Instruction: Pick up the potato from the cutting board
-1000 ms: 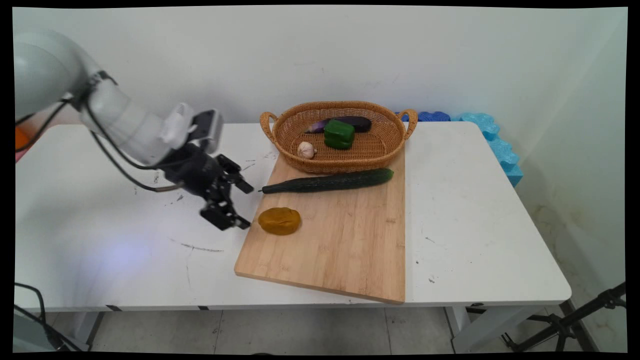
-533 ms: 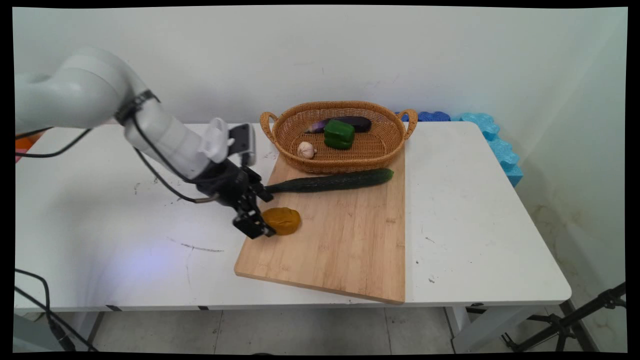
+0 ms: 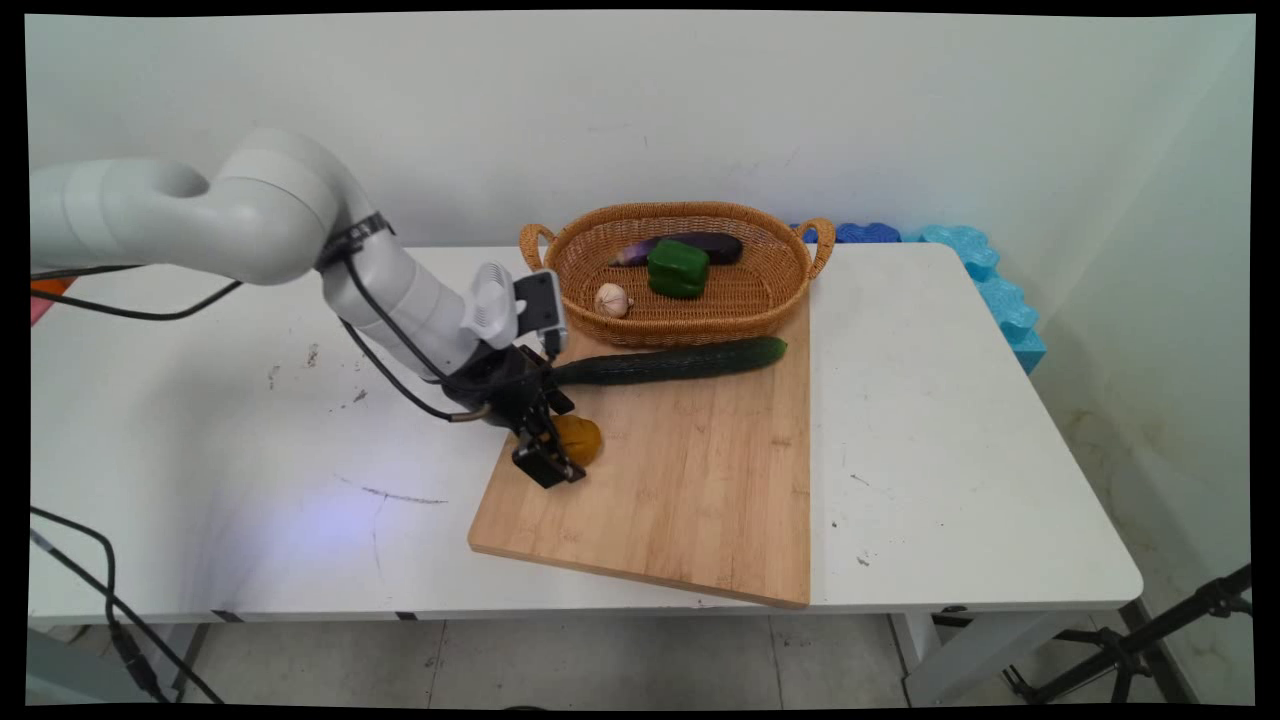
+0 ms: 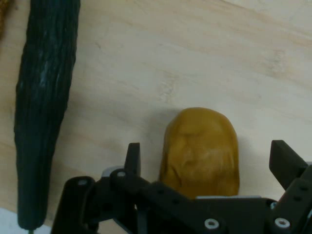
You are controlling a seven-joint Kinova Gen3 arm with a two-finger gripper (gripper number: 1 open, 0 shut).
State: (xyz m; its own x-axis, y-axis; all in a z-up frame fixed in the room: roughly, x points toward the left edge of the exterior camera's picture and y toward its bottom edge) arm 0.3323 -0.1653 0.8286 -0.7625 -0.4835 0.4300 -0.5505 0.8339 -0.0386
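My gripper grabs the potato by its rounded middle (image 3: 577, 440) next, to put it into the wicker basket (image 3: 750, 290) with the other vegetables.
A yellow-brown potato (image 3: 583, 437) (image 4: 201, 150) lies on the wooden cutting board (image 3: 690, 480) near its left edge. My gripper (image 3: 562, 437) (image 4: 208, 161) is open and straddles the potato, one finger on each side, not closed on it. A long dark green cucumber (image 3: 665, 362) (image 4: 43, 107) lies across the board just beyond the potato, its thin end close to my wrist.
A wicker basket (image 3: 765, 300) at the back of the board holds a green pepper (image 3: 677, 268), an eggplant (image 3: 690, 246) and a garlic bulb (image 3: 613, 299). Blue foam blocks (image 3: 985, 280) sit at the table's far right corner.
The arm has swept right from the bare table onto the board, and the open gripper has come down around the potato.
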